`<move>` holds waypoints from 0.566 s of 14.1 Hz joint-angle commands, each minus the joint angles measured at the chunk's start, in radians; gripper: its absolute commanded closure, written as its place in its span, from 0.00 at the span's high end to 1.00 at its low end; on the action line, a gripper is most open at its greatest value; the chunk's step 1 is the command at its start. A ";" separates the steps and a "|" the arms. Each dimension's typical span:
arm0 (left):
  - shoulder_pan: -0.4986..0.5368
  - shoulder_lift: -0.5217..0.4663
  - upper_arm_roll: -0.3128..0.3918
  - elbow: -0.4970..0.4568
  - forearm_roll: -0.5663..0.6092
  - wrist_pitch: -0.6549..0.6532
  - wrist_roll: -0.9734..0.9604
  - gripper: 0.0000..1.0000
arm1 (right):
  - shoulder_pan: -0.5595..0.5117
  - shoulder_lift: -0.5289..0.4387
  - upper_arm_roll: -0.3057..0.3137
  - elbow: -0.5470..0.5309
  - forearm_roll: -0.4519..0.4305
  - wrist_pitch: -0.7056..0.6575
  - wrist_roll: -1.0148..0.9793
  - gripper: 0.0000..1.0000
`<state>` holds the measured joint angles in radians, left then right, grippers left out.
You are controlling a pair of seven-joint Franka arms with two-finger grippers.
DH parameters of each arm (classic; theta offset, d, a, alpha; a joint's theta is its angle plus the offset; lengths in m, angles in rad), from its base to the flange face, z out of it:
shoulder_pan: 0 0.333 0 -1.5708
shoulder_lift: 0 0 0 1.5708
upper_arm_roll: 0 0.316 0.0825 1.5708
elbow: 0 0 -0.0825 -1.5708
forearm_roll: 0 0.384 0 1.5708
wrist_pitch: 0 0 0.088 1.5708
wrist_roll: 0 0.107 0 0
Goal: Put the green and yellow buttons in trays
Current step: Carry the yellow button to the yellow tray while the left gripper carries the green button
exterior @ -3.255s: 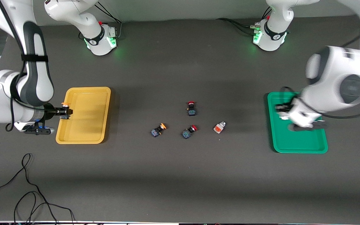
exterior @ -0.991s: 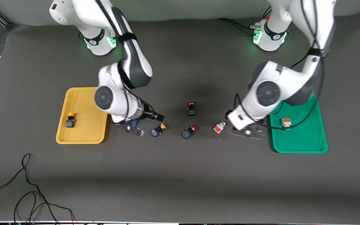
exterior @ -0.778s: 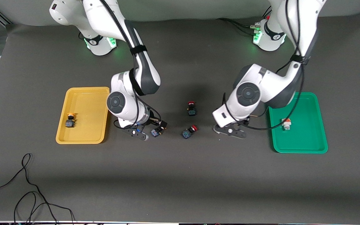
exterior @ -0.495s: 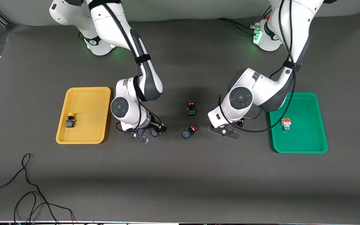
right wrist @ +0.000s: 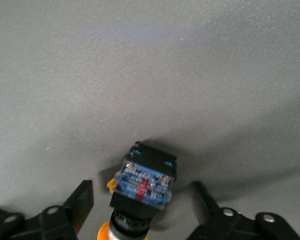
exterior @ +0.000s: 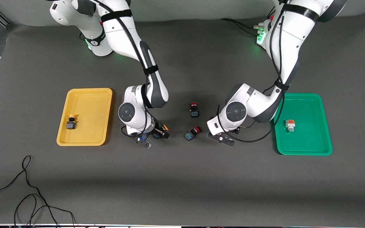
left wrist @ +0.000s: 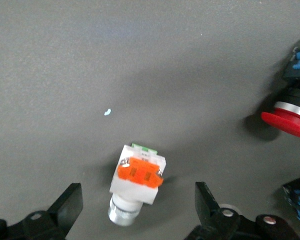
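Note:
The fingers of the robot's left gripper are on either side of the white button body (left wrist: 125, 187) with orange block, so the gripper will close, and closing now would hold the button.
A yellow button (exterior: 71, 122) lies in the mustard yellow tray (exterior: 87, 95). A white-and-orange button (exterior: 290, 125) lies in the green tray (exterior: 306, 144). My right gripper (exterior: 160, 132) is low over the second yellow button (right wrist: 144, 184) on the table, open (right wrist: 144, 210), one finger on each side and apart from it. My left gripper (exterior: 225, 133) is low over the second white-and-orange button (left wrist: 137, 181), open (left wrist: 138, 207), its fingers (left wrist: 69, 204) on either side and clear of it. The left hand hides that button in the front view.
Two red-capped switches lie on the mat between the grippers, one (exterior: 194, 110) nearer the robots' bases and one (exterior: 191, 133) nearer the front camera; the latter shows in the left wrist view (left wrist: 289, 112). A black cable (exterior: 27, 193) lies near the table's front edge.
Both arms have swung from their trays, each leaving a button there, to the middle of the table. Both have come down over the remaining yellow and white-and-orange buttons.

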<state>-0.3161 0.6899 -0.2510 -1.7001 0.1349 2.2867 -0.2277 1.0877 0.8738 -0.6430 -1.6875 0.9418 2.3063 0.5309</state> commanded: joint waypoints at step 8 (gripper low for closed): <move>-0.014 0.019 0.019 0.020 0.017 0.023 -0.117 0.22 | -0.020 -0.234 -0.187 0.015 -0.133 -0.365 -0.072 0.00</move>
<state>-0.3164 0.7041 -0.2449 -1.6951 0.1395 2.3151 -0.2934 1.0793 0.7731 -0.7772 -1.6501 0.8697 2.0659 0.5118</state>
